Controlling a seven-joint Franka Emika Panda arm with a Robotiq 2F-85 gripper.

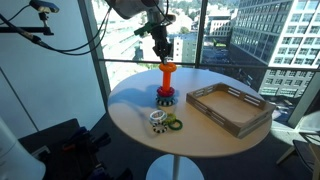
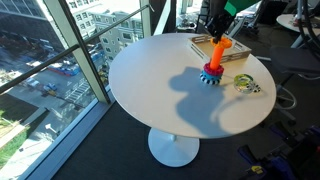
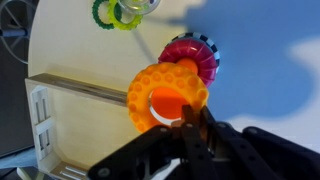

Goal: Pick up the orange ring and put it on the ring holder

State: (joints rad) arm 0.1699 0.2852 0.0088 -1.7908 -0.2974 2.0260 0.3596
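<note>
My gripper should release the orange ring, because the ring between my fingers is level with the post's top and goes around it.
The ring holder is an orange post on a round dark base, near the middle of the white round table; it also shows in an exterior view. My gripper hangs right above the post and is shut on the rim of the orange ring. In the wrist view the knobbly orange ring sits between my fingers. The post's top shows through its hole, and the base lies beyond. I cannot tell whether the ring is over the post's tip or just above it.
A white ring and a green/yellow ring lie at the table's near edge, also in the wrist view. A grey-brown rectangular tray stands beside the post. Glass walls stand behind the table.
</note>
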